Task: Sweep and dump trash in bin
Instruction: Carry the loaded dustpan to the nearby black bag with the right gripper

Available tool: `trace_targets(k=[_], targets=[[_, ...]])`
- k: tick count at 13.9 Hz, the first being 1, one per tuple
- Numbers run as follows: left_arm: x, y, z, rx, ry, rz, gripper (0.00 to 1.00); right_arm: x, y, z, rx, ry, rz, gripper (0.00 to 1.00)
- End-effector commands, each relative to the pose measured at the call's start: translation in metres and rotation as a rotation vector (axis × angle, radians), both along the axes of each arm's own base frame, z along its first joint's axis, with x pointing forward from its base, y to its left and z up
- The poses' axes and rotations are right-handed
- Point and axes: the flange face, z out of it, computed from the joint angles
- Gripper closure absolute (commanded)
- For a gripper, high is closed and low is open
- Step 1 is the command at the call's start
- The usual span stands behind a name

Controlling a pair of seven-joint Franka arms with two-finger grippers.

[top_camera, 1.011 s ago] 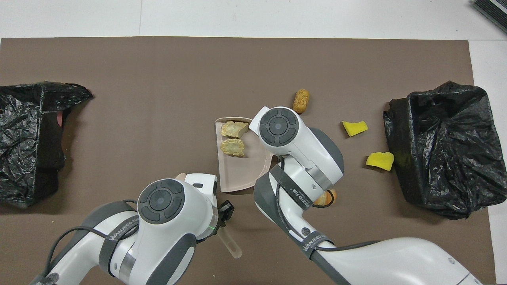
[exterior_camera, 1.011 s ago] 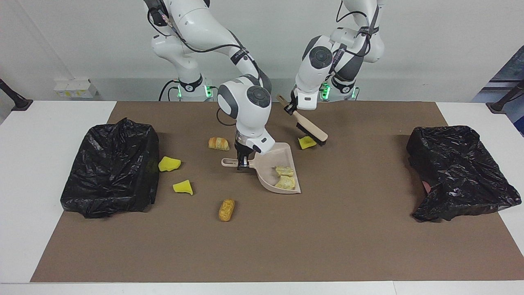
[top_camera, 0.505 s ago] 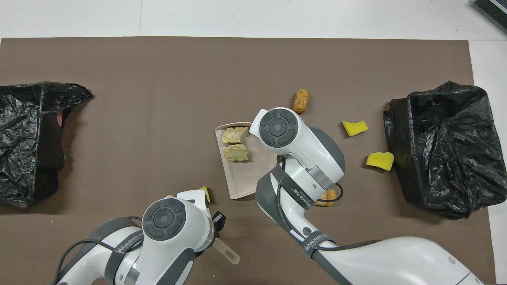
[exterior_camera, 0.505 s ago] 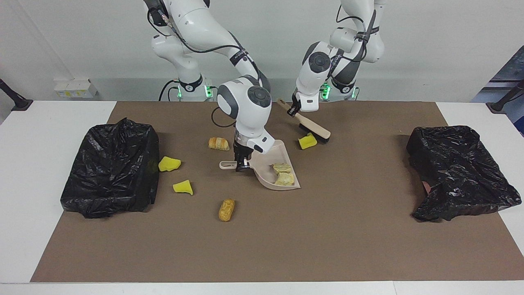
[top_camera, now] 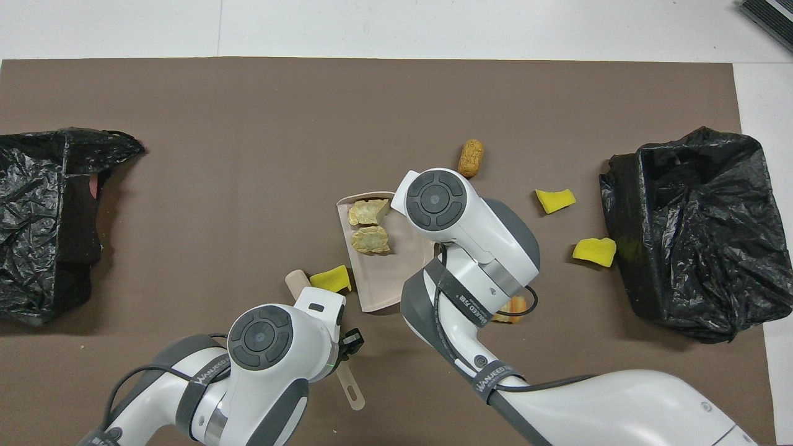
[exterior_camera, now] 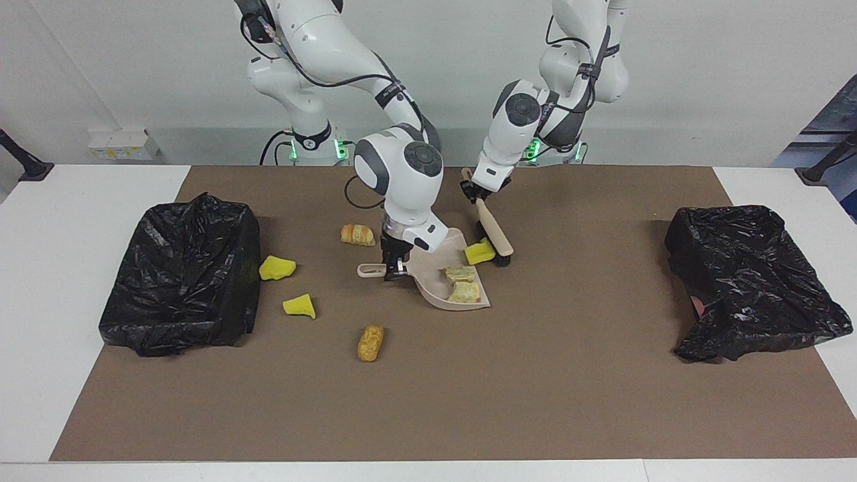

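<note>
The brush head (top_camera: 297,282) is beside the yellow sponge piece, short of the dustpan (top_camera: 384,275). My left gripper should keep holding the brush, sweep the piece into the dustpan and move about 12 cm to the right and back toward my base before it lets go.
My right gripper (exterior_camera: 395,265) is shut on the handle of the beige dustpan (exterior_camera: 434,269), which rests on the mat with two bread-like trash lumps (exterior_camera: 463,284) in it; these lumps also show in the overhead view (top_camera: 369,225). My left gripper (exterior_camera: 474,189) is shut on the brush (exterior_camera: 490,229). The brush head is down beside a yellow sponge piece (exterior_camera: 479,252), which touches the dustpan's open edge (top_camera: 331,279). Loose on the mat lie two more yellow sponge pieces (exterior_camera: 276,268) (exterior_camera: 299,306) and two brown lumps (exterior_camera: 357,234) (exterior_camera: 370,342).
A bin lined with a black bag (exterior_camera: 181,274) stands at the right arm's end of the brown mat, close to the loose sponges. A second black-bagged bin (exterior_camera: 750,281) stands at the left arm's end.
My left gripper swung the brush and pushed the yellow sponge piece up to the dustpan's open edge. The dustpan shifted slightly in my right gripper.
</note>
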Motion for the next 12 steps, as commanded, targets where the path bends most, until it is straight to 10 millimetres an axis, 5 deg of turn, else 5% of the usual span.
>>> trace_targets(k=[1, 4, 8, 12], targets=[[0.010, -0.010, 0.005, -0.100, -0.031, -0.135, 1.00, 0.002, -0.007, -0.004, -0.013, -0.006, 0.040, 1.00], [0.020, -0.028, 0.016, -0.115, -0.030, -0.129, 1.00, 0.002, -0.007, -0.002, -0.016, -0.004, 0.040, 1.00], [0.027, 0.006, 0.033, -0.067, 0.068, 0.010, 1.00, 0.008, -0.011, 0.002, -0.009, -0.012, 0.032, 1.00], [0.005, 0.010, 0.042, 0.088, 0.042, 0.069, 1.00, 0.038, -0.064, 0.023, 0.052, -0.023, -0.065, 1.00]])
